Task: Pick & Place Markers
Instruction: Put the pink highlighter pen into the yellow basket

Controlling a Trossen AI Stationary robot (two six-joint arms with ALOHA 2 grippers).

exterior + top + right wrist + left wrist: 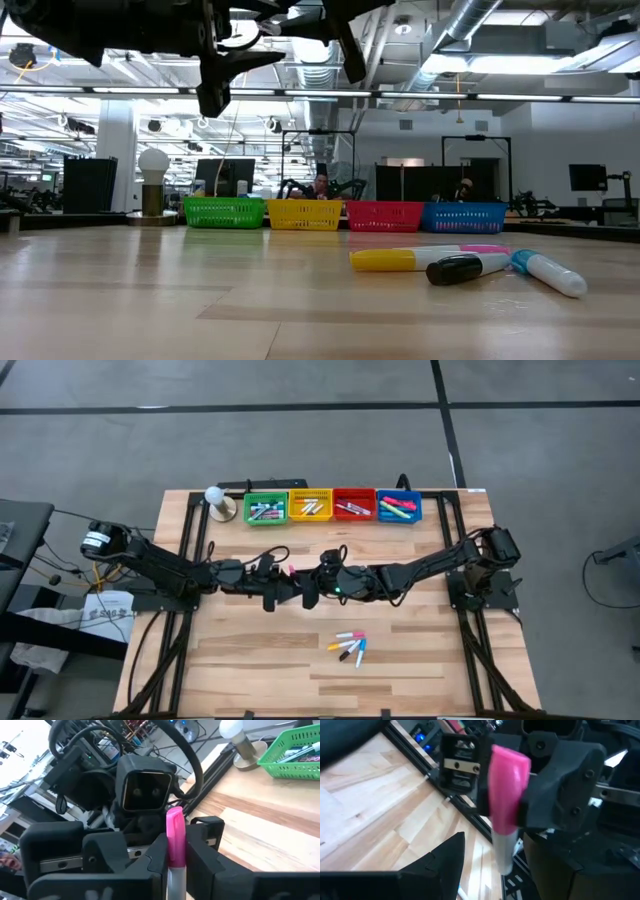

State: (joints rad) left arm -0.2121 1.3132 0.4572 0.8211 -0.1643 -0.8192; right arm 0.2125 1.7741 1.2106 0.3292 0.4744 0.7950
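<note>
My left gripper should close now, because its fingers are on either side of the marker's white body (504, 851).
My two grippers meet in mid-air over the table's middle, the left gripper (283, 588) facing the right gripper (312, 588). The right gripper (176, 857) is shut on a pink-capped marker (174, 837) with a white barrel. The left gripper (507, 860) is open, with its fingers on either side of the marker's white end (504, 852); I cannot tell whether they touch it. Several more markers (348, 645) lie loose on the wood nearer the near edge, showing yellow, black, pink and blue (470, 265). Others lie inside the bins. My right gripper pinches the marker between its two fingers at the lower part of the pink cap (175, 850), where cap meets barrel. Its fingers lie across the marker. The marker is lifted clear of the table, with its white end (504, 852) sticking out toward the left gripper.
Four small bins stand in a row at the far edge: green (265, 509), yellow (310, 506), red (353, 506) and blue (399, 507). A white bulb on a brass base (215, 500) stands left of them. Black frame rails run along both table sides.
</note>
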